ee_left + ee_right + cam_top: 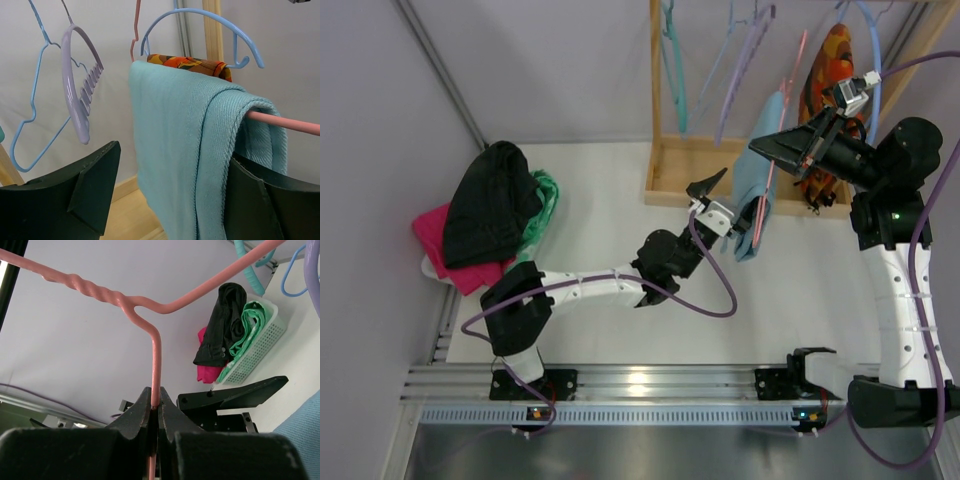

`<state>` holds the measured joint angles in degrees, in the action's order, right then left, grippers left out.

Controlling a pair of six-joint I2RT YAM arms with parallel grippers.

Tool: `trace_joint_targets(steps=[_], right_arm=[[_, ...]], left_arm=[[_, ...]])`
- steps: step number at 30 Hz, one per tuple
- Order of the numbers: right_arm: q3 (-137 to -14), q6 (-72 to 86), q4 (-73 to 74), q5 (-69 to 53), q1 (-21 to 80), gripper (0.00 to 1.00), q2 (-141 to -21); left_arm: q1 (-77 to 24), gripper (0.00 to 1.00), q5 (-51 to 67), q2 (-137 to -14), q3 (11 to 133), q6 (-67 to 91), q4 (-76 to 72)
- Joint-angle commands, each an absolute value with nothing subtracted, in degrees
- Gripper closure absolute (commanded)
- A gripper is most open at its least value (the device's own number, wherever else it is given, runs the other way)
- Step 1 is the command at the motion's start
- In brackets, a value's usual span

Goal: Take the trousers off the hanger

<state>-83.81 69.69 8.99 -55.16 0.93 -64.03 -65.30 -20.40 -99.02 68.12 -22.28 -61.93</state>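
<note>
The robot needs to slide the teal trousers off the hanger, so its left gripper will next grab the draped edge of the teal trousers [750, 195], just below the pink bar.
Teal trousers [750, 195] hang folded over the bar of a pink wire hanger [784, 120] in front of the wooden rack. In the left wrist view the trousers [185, 140] drape over the pink bar [285, 122]. My left gripper [732, 205] is open, with one finger on each side of the hanging cloth [170, 200]. I cannot tell if the fingers touch the cloth. My right gripper [772, 150] is shut on the hanger's neck [156, 355], just below the twist, and its jaws [155, 407] are pressed together on the wire.
A wooden rack [665, 170] holds a teal hanger [672, 60], a lavender hanger [740, 70] and a blue hanger [200, 17] carrying an orange patterned garment [825, 90]. A white basket [260, 345] with black, pink and green clothes [490, 215] stands at the left.
</note>
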Motion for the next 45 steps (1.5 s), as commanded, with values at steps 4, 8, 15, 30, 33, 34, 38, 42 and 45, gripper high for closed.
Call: trace_joint_targets(steps=[4, 8, 15, 30, 33, 34, 38, 42, 45], right_arm=[[-89.21, 67.77, -0.26, -55.72, 0.53, 1.0, -61.61], [-87.89, 68.03, -0.18, -55.37, 0.61, 1.0, -61.43], [-88.42, 68.2, -0.53, -55.55, 0.53, 1.0, -61.87], [-90.44, 67.59, 1.41, -55.63, 0.53, 1.0, -62.75], [-90.09, 67.33, 1.58, -55.81, 0.53, 1.0, -62.49], [-89.91, 67.24, 1.76, -55.9, 0.61, 1.0, -62.32], [-88.51, 66.89, 1.67, -56.16, 0.62, 1.0, -61.7], [-86.67, 66.71, 1.15, -57.65, 0.61, 1.0, -61.79], [-85.0, 68.11, 0.53, -60.02, -1.84, 1.0, -62.49]], left_arm=[[-64.95, 0.23, -19.86, -101.42, 71.19, -23.64, -69.26], [-64.95, 0.19, -19.34, -103.09, 71.54, -23.64, -70.05], [-64.95, 0.09, -16.96, -103.01, 70.4, -22.33, -70.22], [-64.52, 0.24, -17.93, -106.17, 70.22, -23.55, -69.61], [-63.46, 0.33, -17.58, -106.35, 70.66, -23.64, -69.61], [-63.2, 0.36, -17.58, -106.43, 70.93, -23.64, -69.61], [-61.96, 0.58, -17.32, -105.47, 71.72, -24.17, -69.0], [-61.17, 0.85, -15.65, -101.88, 71.46, -24.26, -68.03], [-60.91, 0.99, -12.67, -98.89, 69.7, -24.17, -66.1]])
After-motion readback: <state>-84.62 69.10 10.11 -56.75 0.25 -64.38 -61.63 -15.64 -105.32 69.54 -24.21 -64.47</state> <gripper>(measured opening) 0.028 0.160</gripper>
